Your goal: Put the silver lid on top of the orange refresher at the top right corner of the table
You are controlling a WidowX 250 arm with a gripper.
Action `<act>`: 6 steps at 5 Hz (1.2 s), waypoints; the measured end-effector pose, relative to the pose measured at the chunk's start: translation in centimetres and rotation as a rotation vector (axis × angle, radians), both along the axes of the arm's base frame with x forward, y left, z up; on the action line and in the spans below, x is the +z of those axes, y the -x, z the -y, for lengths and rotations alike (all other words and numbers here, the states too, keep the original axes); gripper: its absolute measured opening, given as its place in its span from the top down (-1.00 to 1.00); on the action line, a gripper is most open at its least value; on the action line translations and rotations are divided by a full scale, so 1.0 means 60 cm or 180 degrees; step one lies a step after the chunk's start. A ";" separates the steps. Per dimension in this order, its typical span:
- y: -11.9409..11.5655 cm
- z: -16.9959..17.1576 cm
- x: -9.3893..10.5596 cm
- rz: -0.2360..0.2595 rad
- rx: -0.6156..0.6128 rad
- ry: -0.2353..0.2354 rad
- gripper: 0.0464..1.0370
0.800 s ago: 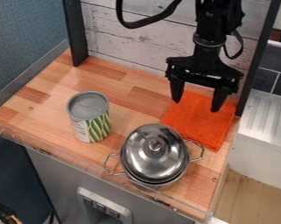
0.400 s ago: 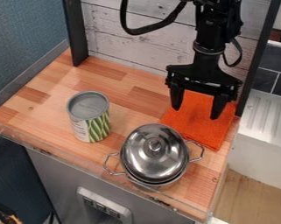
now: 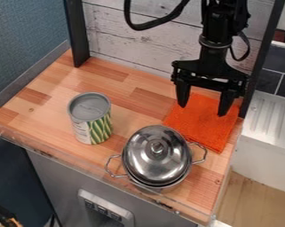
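The silver lid (image 3: 156, 153) goes on the orange refresher. I should grab its round knob next.
My black gripper (image 3: 202, 111) hangs over the orange cloth (image 3: 202, 126) at the table's back right, its two fingers spread wide with nothing between them. The cloth lies flat, its upper part partly behind the gripper. The silver lid (image 3: 156, 153), with a round knob in its middle, rests on the metal pot (image 3: 158, 187) near the front edge, forward and to the left of the gripper. The pot's two wire handles stick out left and right, the right one close to the cloth's lower edge.
A can (image 3: 90, 119) with a green and white label stands upright on the wooden table (image 3: 122, 104), left of the pot. Dark posts (image 3: 77, 33) and a whitewashed plank wall bound the back. A low clear rail runs along the front edge. A white sink unit stands at the right.
The gripper first came lower over the cloth, then rose a little and shifted slightly right. Its fingers stayed apart. Can, pot, lid and cloth have not moved.
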State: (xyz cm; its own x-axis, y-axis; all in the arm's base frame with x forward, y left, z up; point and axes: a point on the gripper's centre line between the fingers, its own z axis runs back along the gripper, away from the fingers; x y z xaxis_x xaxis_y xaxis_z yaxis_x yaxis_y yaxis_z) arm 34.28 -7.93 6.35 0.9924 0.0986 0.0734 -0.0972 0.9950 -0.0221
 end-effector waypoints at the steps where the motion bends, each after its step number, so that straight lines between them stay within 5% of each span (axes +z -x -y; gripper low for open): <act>1: 0.028 -0.006 -0.002 -0.0030 0.0000 -0.0023 -0.93; 3: 0.119 -0.031 -0.049 -0.0278 -0.0074 -0.0194 -0.93; 5: 0.135 -0.039 -0.057 -0.0261 -0.0128 -0.0226 -0.82; 6: 0.124 -0.045 -0.058 -0.0227 -0.0077 -0.0192 -0.28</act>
